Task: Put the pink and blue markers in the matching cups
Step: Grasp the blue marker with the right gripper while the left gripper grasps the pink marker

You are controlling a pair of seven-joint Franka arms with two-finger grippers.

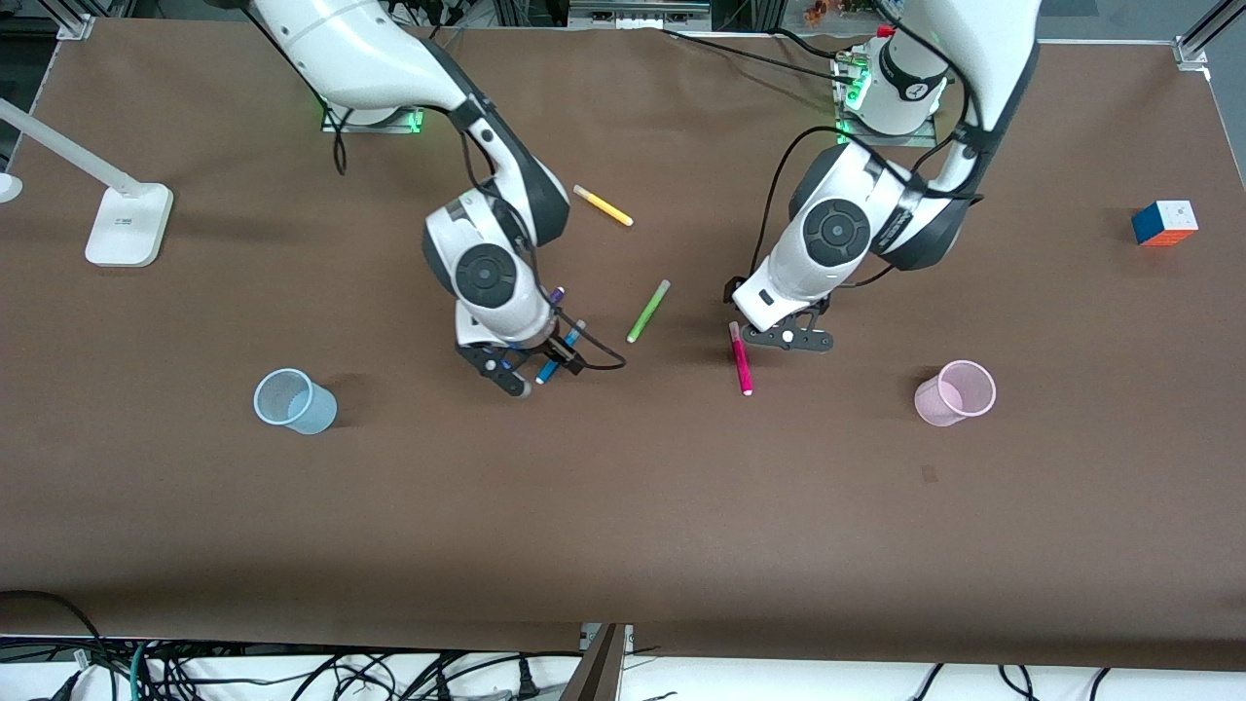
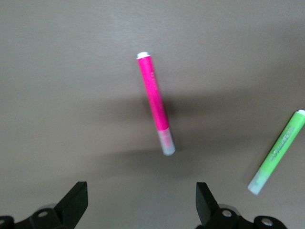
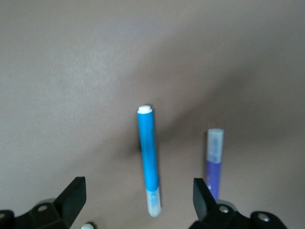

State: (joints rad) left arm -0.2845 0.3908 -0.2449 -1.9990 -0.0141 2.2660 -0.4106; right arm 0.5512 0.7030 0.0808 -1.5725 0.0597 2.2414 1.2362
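Next, my left gripper grabs the pink marker by its clear end with the cap (image 2: 166, 142), to place the marker in the pale pink cup.
The blue marker (image 1: 559, 356) lies on the table under my right gripper (image 1: 537, 368), which is open and low over it. In the right wrist view the blue marker (image 3: 149, 160) lies between the open fingers (image 3: 72, 196), pale cap end toward the camera. The pink marker (image 1: 741, 357) lies beside my left gripper (image 1: 788, 338), which is open and well above the table. In the left wrist view the pink marker (image 2: 155, 102) lies ahead of the open fingers (image 2: 76, 200), not between them. The pale blue cup (image 1: 292, 400) stands toward the right arm's end, the pale pink cup (image 1: 956, 392) toward the left arm's end.
A purple marker (image 1: 557, 292) lies close beside the blue one and also shows in the right wrist view (image 3: 214, 160). A lime-green marker (image 1: 648, 311) lies between the arms and shows in the left wrist view (image 2: 279, 152). A yellow marker (image 1: 603, 205), a lamp base (image 1: 127, 224) and a colour cube (image 1: 1164, 223) sit farther back.
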